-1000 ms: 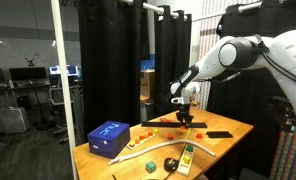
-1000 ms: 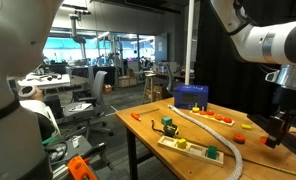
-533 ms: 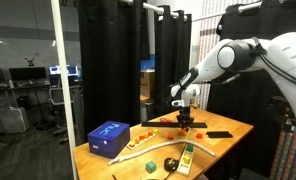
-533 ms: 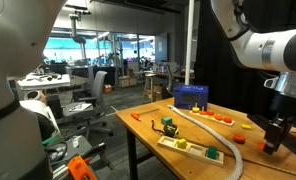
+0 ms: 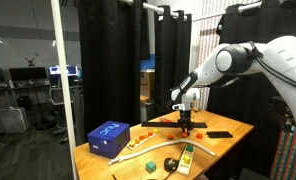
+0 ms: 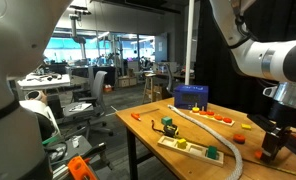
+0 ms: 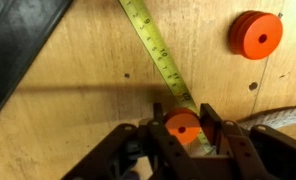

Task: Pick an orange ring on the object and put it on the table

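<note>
My gripper opens now, since the flat table lies just below the small flat orange ring. The ring would come to rest by the yellow tape measure.
In the wrist view my gripper (image 7: 181,135) is shut on a small flat orange ring (image 7: 183,125), held just over the light wooden table (image 7: 88,60) above a yellow tape measure (image 7: 153,45). A second orange ring (image 7: 255,34) lies flat on the table further off. In both exterior views the gripper (image 5: 185,123) (image 6: 272,150) hangs low over the table (image 5: 233,126) (image 6: 148,130); the held orange ring can be seen between the fingers there.
A blue box (image 5: 109,138) (image 6: 191,96) stands at one end of the table. Small orange pieces (image 6: 218,118), a white cable (image 6: 213,136), a flat board with coloured parts (image 6: 193,150) and a black flat object (image 5: 219,134) (image 7: 18,50) lie on it.
The gripper has come down closer to the tabletop with the ring in it; nothing else has moved.
</note>
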Available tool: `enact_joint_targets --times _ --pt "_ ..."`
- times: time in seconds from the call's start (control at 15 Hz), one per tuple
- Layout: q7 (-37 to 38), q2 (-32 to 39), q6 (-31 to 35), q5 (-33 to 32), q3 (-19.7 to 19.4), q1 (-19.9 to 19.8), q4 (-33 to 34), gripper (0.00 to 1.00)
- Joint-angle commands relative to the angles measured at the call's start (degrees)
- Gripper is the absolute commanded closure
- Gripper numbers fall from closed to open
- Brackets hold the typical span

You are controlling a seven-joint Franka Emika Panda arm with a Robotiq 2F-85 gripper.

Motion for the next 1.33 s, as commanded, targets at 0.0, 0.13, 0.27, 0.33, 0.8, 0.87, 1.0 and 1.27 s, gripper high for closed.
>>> enact_joint_targets --times 0.0,0.13,0.27,0.33,0.8,0.87,1.0,1.27 --pt "-1.32 0.78 -0.55 1.18 0.09 -0.37 1.68 0.83" --pt "-1.27 0.98 -0.63 1.15 0.1 -0.34 1.88 0.83" --pt "-1.13 1.16 -0.79 1.13 0.09 -0.29 2.16 0.83" --pt "-0.94 1.22 -1.02 1.13 0.05 -0.24 2.29 0.82" --pt "-0.37 1.08 -1.26 0.88 -0.13 0.06 2.07 0.01" --pt "-0.06 0.49 -1.38 0.72 -0.16 0.36 1.67 0.0" --pt "0.73 -1.26 -1.68 0.36 -0.13 1.22 0.48 0.0" --pt "6.36 -6.77 -5.34 0.2 -0.37 4.39 -1.76 0.0"
